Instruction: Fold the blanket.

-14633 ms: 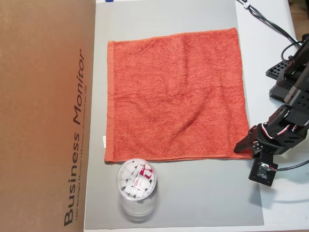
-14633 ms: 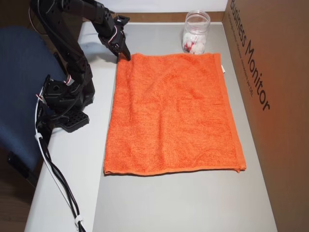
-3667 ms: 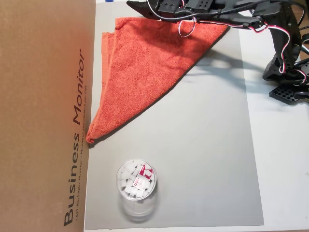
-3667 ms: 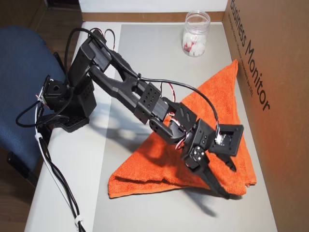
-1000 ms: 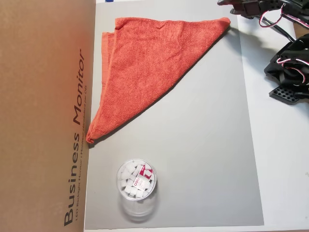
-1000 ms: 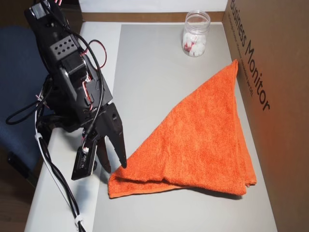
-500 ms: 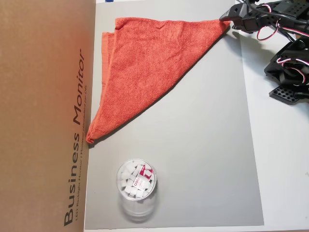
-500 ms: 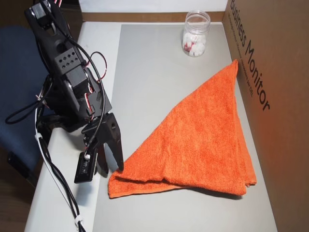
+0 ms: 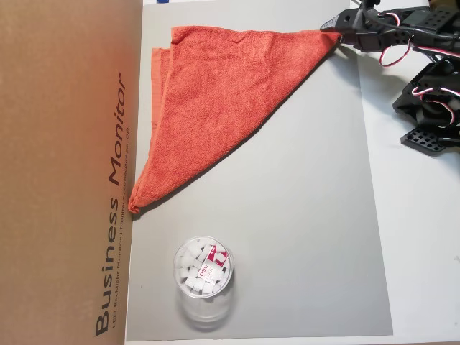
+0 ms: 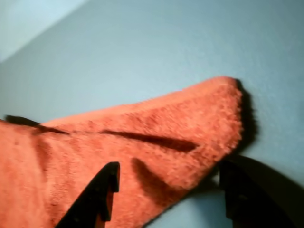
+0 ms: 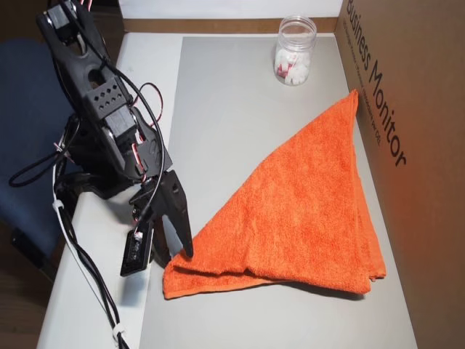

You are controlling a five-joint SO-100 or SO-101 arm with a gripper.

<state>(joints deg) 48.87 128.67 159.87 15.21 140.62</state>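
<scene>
Next, my gripper picks up the orange-red blanket (image 9: pixel 226 97) by its free pointed corner (image 9: pixel 333 39), to fold the blanket over itself.
The blanket (image 9: pixel 223 86) is an orange-red terry towel folded on the diagonal into a triangle, lying on the grey mat (image 9: pixel 302 215) against the cardboard box. In an overhead view its free pointed corner lies at the mat's top right, where my gripper (image 9: pixel 332 29) meets it. In another overhead view the gripper (image 11: pixel 176 254) sits low at the blanket's (image 11: pixel 305 203) near left corner. In the wrist view the gripper (image 10: pixel 171 178) is open, its two black fingers (image 10: pixel 97 194) on either side of the blanket's (image 10: pixel 142 128) corner tip.
A large brown cardboard box (image 9: pixel 65 172) marked "Business Monitor" borders the mat along one of the blanket's short sides. A clear jar (image 9: pixel 203 277) of white pieces stands on the mat apart from the blanket. The arm's base (image 11: pixel 94 174) and cables sit on the white table beside a blue chair (image 11: pixel 29 109).
Over the last second the gripper has come down and moved in onto the blanket's free corner. The blanket, flat and square at first, has been folded into a triangle.
</scene>
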